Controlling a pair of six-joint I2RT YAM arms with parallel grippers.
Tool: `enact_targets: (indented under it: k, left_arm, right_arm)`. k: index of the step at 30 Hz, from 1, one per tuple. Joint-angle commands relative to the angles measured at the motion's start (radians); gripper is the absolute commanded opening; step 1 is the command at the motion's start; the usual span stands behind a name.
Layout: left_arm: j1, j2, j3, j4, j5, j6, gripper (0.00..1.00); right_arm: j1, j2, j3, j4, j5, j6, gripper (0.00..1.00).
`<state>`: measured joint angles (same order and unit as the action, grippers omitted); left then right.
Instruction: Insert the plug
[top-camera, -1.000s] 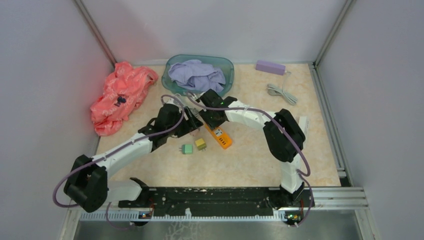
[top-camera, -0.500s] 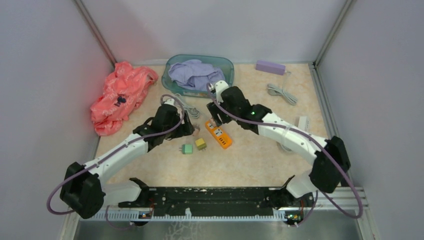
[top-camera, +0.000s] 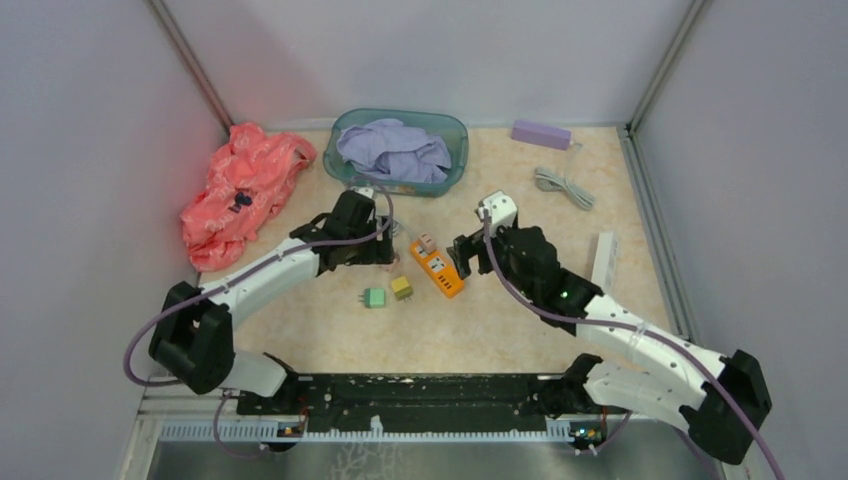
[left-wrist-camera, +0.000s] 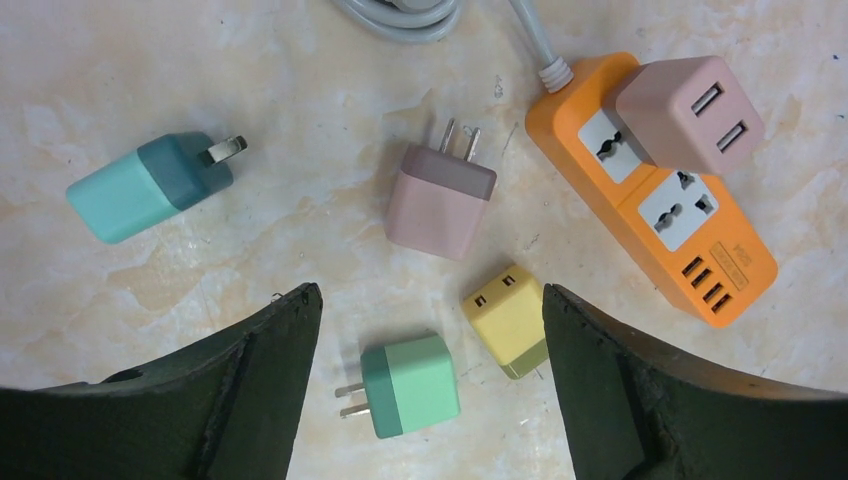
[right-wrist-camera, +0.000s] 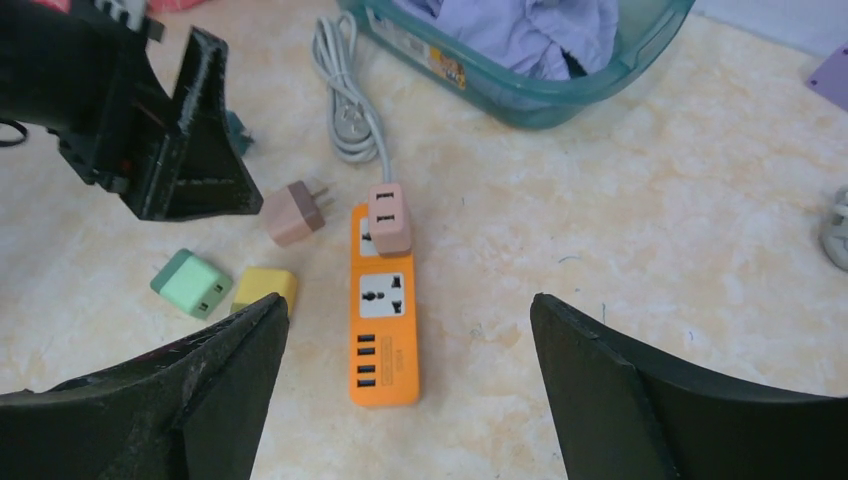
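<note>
Next, my left gripper grabs the loose pink plug (top-camera: 392, 263) (left-wrist-camera: 439, 204) by its body's opposite sides. The plug's pins and rear stay free for right gripper handover and insertion.
An orange power strip (top-camera: 438, 270) lies mid-table, and a pink plug (top-camera: 426, 241) sits in its far socket (left-wrist-camera: 690, 112) (right-wrist-camera: 389, 216). My left gripper (left-wrist-camera: 430, 295) hangs open above several loose plugs: a pink one (left-wrist-camera: 440, 205), a teal one (left-wrist-camera: 140, 188), a green one (left-wrist-camera: 410, 385) and a yellow one (left-wrist-camera: 505, 318). Nothing is between its fingers. My right gripper (right-wrist-camera: 408, 300) is open too, hovering just right of and above the power strip (right-wrist-camera: 385, 340), holding nothing.
A teal basket (top-camera: 455, 125) of purple cloth stands at the back, with the strip's grey cable (right-wrist-camera: 345, 100) coiled in front of it. A pink cloth (top-camera: 240, 190) lies at the left wall. At the back right are a purple box (top-camera: 540, 134) and a grey cord (top-camera: 563, 186).
My right gripper opened, let go of the pink plug in the strip, and drew back to the right. My left gripper opened wider and shifted slightly.
</note>
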<state>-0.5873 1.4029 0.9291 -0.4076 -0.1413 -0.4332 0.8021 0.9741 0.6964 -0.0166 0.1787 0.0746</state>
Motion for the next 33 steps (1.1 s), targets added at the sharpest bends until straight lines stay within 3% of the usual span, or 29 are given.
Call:
enact_targets:
  k: [1, 5, 12, 33]
  left_arm:
    - [-0.003, 0.064, 0.054, 0.005, -0.017, 0.037, 0.87]
    - [-0.003, 0.14, 0.1, 0.002, -0.006, 0.046, 0.86]
    - [-0.003, 0.254, 0.203, -0.039, 0.015, 0.071, 0.85]
    - [-0.003, 0.451, 0.312, -0.119, 0.043, 0.125, 0.67]
  right_arm:
    - [-0.003, -0.112, -0.099, 0.241, 0.048, 0.031, 0.91]
    - [-0.003, -0.189, -0.186, 0.316, 0.072, 0.048, 0.98]
    - [-0.003, -0.245, -0.27, 0.371, 0.098, 0.065, 0.99]
    - [-0.003, -0.197, -0.269, 0.325, 0.141, 0.059, 0.99]
